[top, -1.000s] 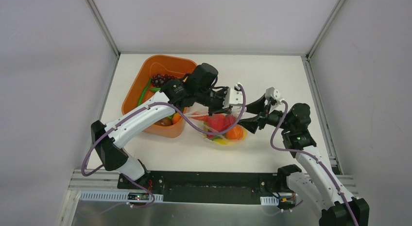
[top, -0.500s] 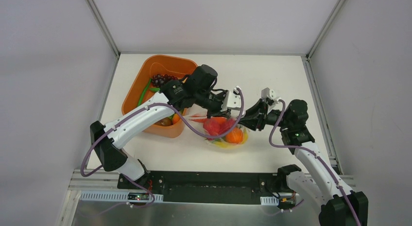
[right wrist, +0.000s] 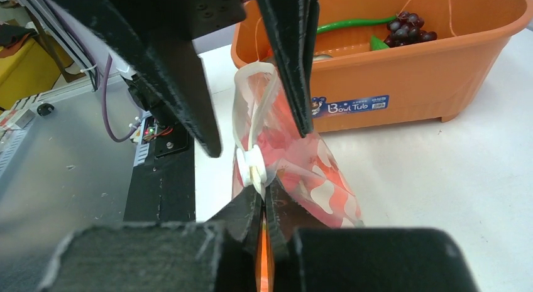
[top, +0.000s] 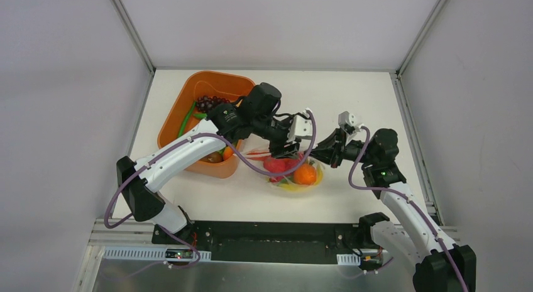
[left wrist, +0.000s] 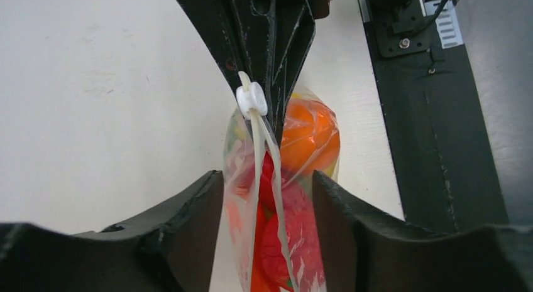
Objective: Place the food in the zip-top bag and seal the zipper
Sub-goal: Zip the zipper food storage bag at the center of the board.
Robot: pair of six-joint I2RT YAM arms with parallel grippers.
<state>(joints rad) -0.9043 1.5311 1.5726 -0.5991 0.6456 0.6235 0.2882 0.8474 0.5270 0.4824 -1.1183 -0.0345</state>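
Note:
The left gripper grabs the white slider (left wrist: 252,100) on its two sides next and slides it along to seal the zipper (left wrist: 277,191).
The clear zip-top bag (top: 283,155) rests on the table, holding the food: an orange fruit (top: 305,174) and red pieces (left wrist: 295,235). My right gripper (right wrist: 263,201) is shut on the end of the zipper, right by the white slider. In the top view the right gripper (top: 317,155) reaches in from the right. My left gripper (left wrist: 267,185) is open; its fingers (left wrist: 195,223) straddle the bag with a gap on each side. From above, the left gripper (top: 290,141) sits over the bag's far side.
The orange tub (top: 188,110) stands left of the bag, with dark grapes (top: 207,103) and a green piece inside. A black rail (top: 270,232) runs along the table's near edge. White walls close off the far side and both flanks.
My left gripper has opened and let go of the bag's top. My right gripper has shut on the end of the zipper by the slider.

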